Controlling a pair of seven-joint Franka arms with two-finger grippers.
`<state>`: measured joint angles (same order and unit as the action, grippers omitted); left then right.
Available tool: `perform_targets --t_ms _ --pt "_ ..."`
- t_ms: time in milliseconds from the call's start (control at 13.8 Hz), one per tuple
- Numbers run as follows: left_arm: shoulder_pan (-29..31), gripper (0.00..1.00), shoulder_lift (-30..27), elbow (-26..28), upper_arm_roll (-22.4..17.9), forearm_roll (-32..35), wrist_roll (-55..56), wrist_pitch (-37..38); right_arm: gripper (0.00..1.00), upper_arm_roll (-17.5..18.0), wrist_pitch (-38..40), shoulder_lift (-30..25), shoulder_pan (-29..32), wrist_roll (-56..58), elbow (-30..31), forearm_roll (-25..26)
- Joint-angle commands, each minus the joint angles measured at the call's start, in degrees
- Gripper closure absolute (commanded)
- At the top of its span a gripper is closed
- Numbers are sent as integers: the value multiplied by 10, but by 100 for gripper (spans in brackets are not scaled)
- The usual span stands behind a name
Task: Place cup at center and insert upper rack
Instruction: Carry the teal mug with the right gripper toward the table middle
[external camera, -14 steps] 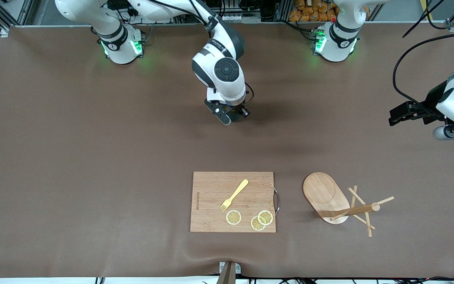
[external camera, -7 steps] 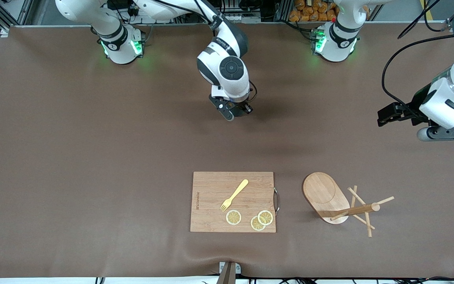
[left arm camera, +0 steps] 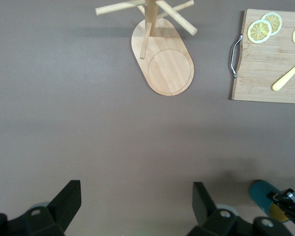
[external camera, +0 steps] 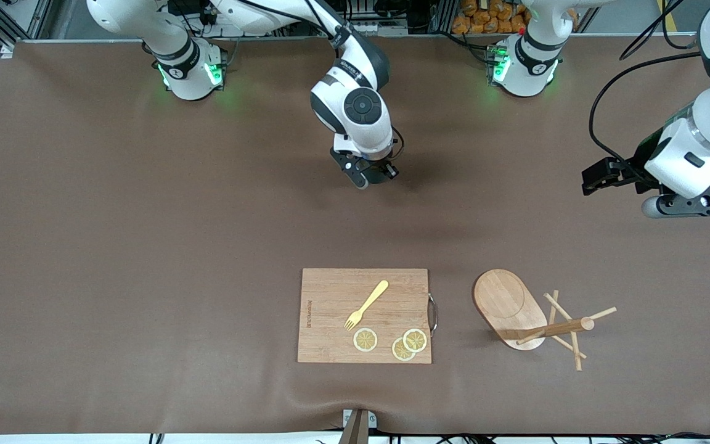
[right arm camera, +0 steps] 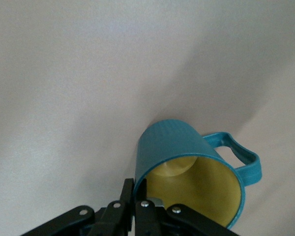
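My right gripper should open now, because the teal cup's base meets its shadow on the brown covering.
My right gripper is shut on the rim of the teal cup, one finger outside the wall and one inside the yellow interior. The cup is tilted, low over the bare brown covering near the middle of the table, handle to one side. It also shows in the left wrist view. In the front view the hand hides it. The wooden mug tree stands upright on its flat base; it also shows in the left wrist view. My left gripper is open and empty, in the air over bare covering.
A wooden cutting board with a metal handle lies beside the mug tree, nearer to the front camera than the cup. On it are a yellow fork and three lemon slices.
My right gripper with the cup has shifted a little toward the left arm's end. My left arm has moved inward from the table's end toward the middle.
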<state>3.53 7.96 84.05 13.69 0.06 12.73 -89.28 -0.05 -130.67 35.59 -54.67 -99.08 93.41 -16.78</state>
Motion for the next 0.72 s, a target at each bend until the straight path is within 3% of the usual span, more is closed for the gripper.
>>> perform_targets --t_ms 0,217,289,361,434,651 --pt "2 0 -13 -2 10 -4 22 13 100 -6 -6 12 -8 -43 -16 -16" --pt "2 0 -17 -4 12 -4 40 20 100 -6 -5 14 -8 -64 -15 -16" --pt "2 0 -20 -5 12 -4 41 22 82 -6 -7 16 -8 -65 -15 -15" --pt "2 0 -23 -4 12 -4 41 23 38 -6 -7 18 -8 -65 -15 -15" --pt "2 0 -24 -5 12 -6 41 27 0 -6 -7 18 -10 -66 -15 -10" --pt "2 0 -31 -5 12 -7 55 36 0 -7 -1 12 -13 -60 -17 -7"
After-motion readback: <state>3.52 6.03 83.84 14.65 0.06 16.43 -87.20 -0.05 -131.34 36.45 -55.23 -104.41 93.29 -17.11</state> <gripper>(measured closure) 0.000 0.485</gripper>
